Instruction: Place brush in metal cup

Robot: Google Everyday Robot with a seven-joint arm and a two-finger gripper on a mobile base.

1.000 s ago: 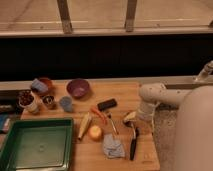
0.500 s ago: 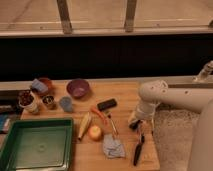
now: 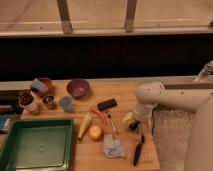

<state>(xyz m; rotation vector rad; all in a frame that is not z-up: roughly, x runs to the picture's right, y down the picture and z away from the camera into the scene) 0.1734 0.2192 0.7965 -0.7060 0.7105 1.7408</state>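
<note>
My gripper is to grab the black brush by its slim end next. Then it can put the brush in the metal cup.
The brush [image 3: 138, 149] is a long thin black stick lying flat on the wooden table near its front right corner. My gripper [image 3: 134, 125] hangs from the white arm [image 3: 150, 97] just beyond the brush's far end, low over the table, open and holding nothing. The metal cup [image 3: 48, 102] stands upright at the left of the table, between a white cup [image 3: 27, 101] with dark red contents and a grey-blue cup [image 3: 66, 103], far from the gripper.
A purple bowl [image 3: 78, 88] and a black block [image 3: 106, 104] lie mid-table. Corn cob [image 3: 85, 125], an orange round fruit [image 3: 95, 132], a carrot-like piece [image 3: 98, 115] and a crumpled cloth [image 3: 112, 147] sit left of the brush. A green tray [image 3: 35, 145] fills the front left.
The arm has swung further over the table and the gripper has come down a little toward the brush's far end. The brush has shifted a little to the front right; the other things have stayed put.
</note>
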